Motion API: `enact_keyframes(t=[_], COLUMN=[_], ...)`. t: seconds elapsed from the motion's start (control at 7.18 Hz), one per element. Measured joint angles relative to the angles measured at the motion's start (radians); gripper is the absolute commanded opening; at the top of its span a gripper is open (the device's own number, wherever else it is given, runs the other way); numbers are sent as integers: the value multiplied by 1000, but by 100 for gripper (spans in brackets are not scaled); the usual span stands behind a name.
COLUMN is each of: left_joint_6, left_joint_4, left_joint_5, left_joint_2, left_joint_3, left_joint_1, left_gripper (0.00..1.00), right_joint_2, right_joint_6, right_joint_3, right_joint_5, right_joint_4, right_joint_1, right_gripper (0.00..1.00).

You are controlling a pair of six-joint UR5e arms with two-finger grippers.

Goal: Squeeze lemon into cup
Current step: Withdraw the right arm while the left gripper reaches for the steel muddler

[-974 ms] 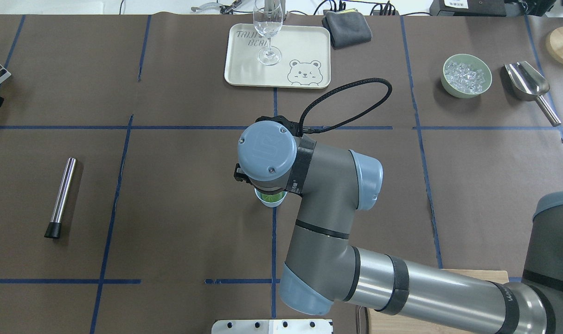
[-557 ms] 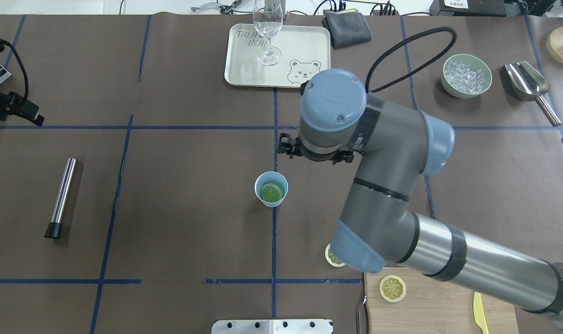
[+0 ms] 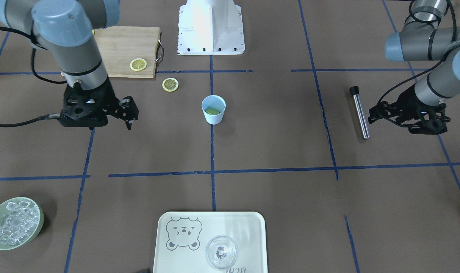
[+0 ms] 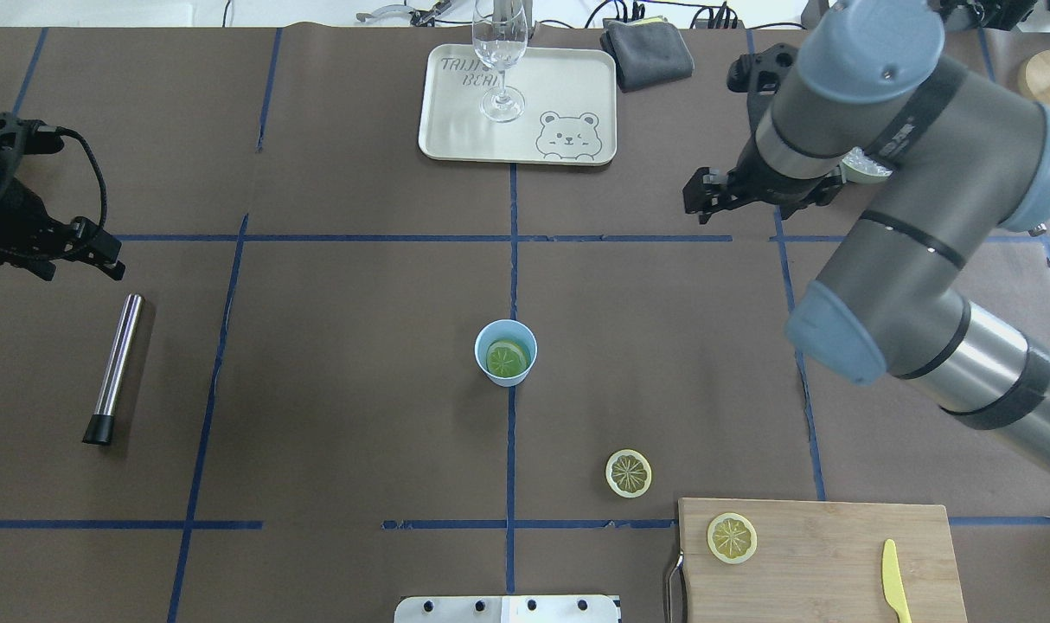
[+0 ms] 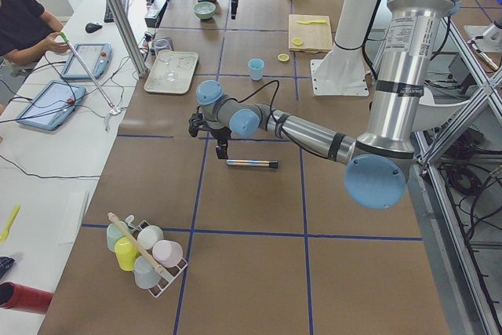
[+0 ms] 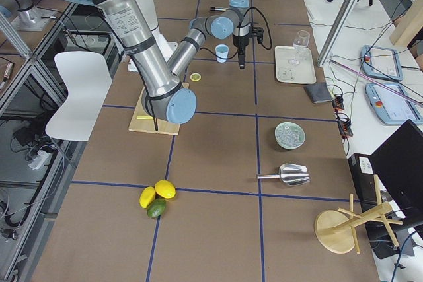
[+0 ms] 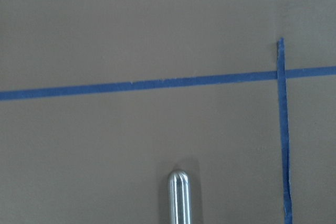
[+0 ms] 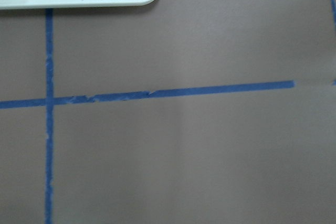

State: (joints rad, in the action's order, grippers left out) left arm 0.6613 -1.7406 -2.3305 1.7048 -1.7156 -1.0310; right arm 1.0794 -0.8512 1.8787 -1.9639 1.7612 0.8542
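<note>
The left gripper will next pick it up by its steel shaft [image 3: 362,118], so the metal rod's black end [image 3: 354,90] stays free to press the lemon in the cup.
The light-blue cup [image 4: 506,352] stands upright at the table's centre, and one lemon slice [image 4: 508,356] lies inside it. It also shows in the front view [image 3: 213,109] with the slice [image 3: 212,111] in it. A second slice [image 4: 629,473] lies on the table, and a third [image 4: 732,537] on the cutting board. My right gripper [image 3: 109,125] is open and empty, hanging well to the cup's right and farther back. My left gripper [image 4: 80,270] is open and empty at the far left, just beyond the steel rod [image 4: 117,368].
A cream tray [image 4: 577,86] with a clear glass [image 4: 499,52] stands at the back centre. The pale green ice bowl [image 3: 14,223] is back right, near my right arm. The wooden cutting board [image 4: 828,554] with a yellow knife [image 4: 893,580] is front right.
My right gripper has left its place over the cup and swung to the back right, leaving a slice in the cup. My left arm has come in over the rod's far end.
</note>
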Motion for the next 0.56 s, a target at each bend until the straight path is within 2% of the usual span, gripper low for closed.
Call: enact_keyframes(t=[0.56], left_joint_6=[28], left_joint_4=[0], left_joint_5=[23], left_joint_2=[-23], left_joint_3=[17], left_joint_1=[100], left_gripper=[100], right_joint_2=[130], right_joint_6=[347], right_joint_3=[-4], right_joint_5=[-211], right_joint_4=[-2], right_joint_1=[259], right_gripper=[100])
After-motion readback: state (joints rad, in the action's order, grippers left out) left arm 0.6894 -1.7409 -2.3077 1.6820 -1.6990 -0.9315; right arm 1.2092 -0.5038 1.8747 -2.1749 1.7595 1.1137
